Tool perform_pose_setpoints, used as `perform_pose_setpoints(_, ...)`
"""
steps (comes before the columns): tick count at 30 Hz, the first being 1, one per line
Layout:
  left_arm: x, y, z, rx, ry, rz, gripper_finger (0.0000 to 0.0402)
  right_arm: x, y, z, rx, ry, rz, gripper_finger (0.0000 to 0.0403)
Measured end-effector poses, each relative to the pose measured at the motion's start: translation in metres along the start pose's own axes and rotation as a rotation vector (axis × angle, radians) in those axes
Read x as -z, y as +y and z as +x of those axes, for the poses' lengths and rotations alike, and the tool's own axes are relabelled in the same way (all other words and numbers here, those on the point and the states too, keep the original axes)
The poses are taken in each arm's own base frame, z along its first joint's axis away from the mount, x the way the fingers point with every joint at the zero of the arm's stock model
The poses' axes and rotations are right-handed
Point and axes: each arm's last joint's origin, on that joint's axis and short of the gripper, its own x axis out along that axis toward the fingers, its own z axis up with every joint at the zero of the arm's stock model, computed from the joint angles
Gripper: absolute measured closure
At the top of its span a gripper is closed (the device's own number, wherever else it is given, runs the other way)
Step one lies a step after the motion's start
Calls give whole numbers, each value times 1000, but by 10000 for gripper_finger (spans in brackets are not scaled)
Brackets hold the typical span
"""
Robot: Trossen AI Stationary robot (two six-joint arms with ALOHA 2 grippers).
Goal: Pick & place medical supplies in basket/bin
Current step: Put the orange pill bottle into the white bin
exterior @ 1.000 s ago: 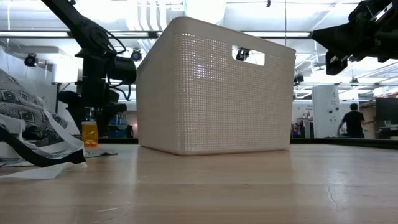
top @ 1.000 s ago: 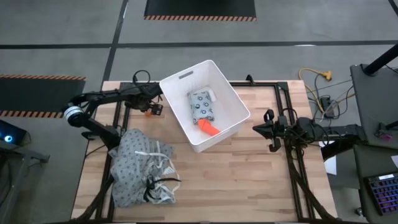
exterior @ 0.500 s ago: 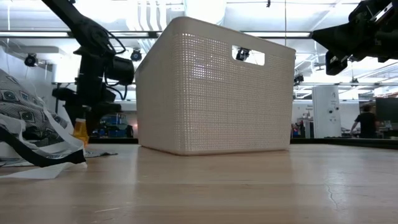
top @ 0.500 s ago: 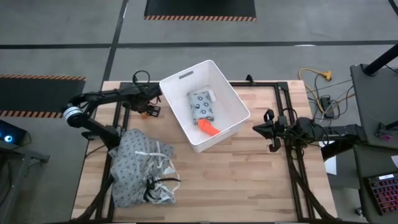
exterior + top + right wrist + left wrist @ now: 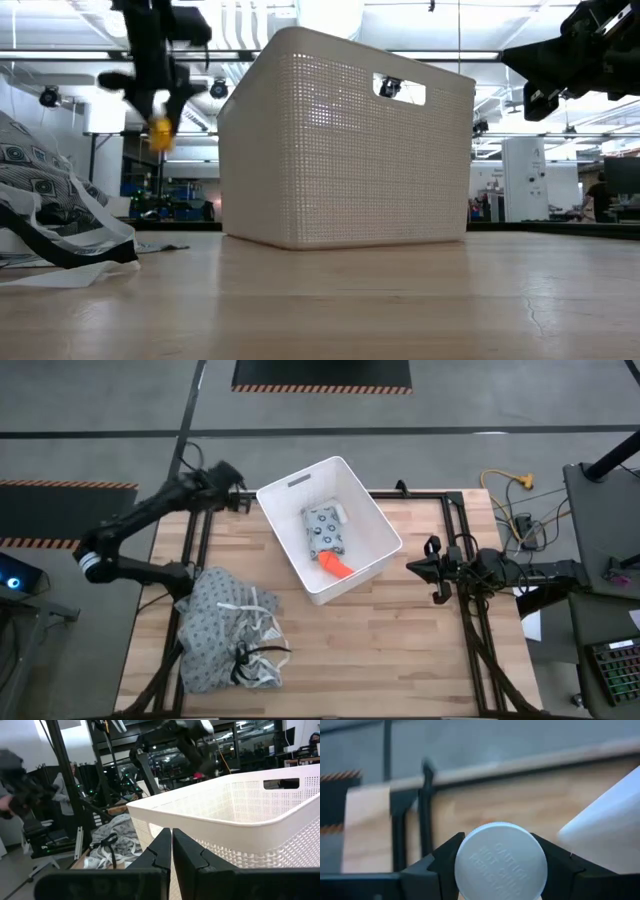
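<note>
My left gripper holds the bottle (image 5: 501, 862) short of the white tub, short of its rim. It needs to move the bottle about 17 cm across, over the tub, before it lets go.
My left gripper (image 5: 228, 487) is high above the table's far left, beside the white tub (image 5: 372, 520), and is shut on a small amber bottle (image 5: 160, 128) with a white cap (image 5: 501, 856). In the tub lie a pale blue-grey dotted packet (image 5: 325, 530), an orange tapered piece (image 5: 337, 565) and a small white piece (image 5: 343, 512). My right gripper (image 5: 413, 568) is shut and empty, hovering just right of the tub. My left gripper pinches the bottle between its two fingers (image 5: 442, 862), one on each side just under the white cap's rim (image 5: 465, 851). The fingers come from above, pointing down. The bottle hangs below them, a little tilted and lifted clear of the table (image 5: 159, 135).
A crumpled grey patterned cloth with dark straps (image 5: 230, 630) lies at the table's near left. Bare wood (image 5: 400, 650) runs along the near side and the right. Black frame rails (image 5: 465, 620) run along the table. A person (image 5: 607, 200) stands far behind.
My left gripper has risen from the table beside the tub's left wall and gone toward the far edge. The bottle stood on the table, tipped as it came up, and now hangs lifted clear, high beside the tub.
</note>
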Motion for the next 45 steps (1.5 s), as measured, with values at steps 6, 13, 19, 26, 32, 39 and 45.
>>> perform_pose_setpoints(6, -37, -1, -55, 179, -272, -18, 215, 0, 0, 0, 0, 0, 0, 394)
perform_pose_setpoints(13, -60, -32, -83, 433, -418, 103, 220, 0, 0, 0, 0, 0, 0, 394)
perform_pose_setpoints(19, -63, -76, -61, 451, -343, 238, 217, 0, 0, 0, 0, 0, 0, 394)
perform_pose_setpoints(26, -47, -122, -19, 438, -172, 431, 216, 0, 0, 0, 1, 1, 0, 394)
perform_pose_setpoints(32, -33, -135, 2, 384, -53, 521, 216, 0, 0, 0, 1, 1, 8, 394)
perform_pose_setpoints(39, -28, -140, 12, 361, -11, 564, 215, 0, 0, 0, 1, 2, 8, 394)
perform_pose_setpoints(45, -24, -137, 12, 361, 42, 584, 215, 2, -1, 0, 6, 21, 12, 394)
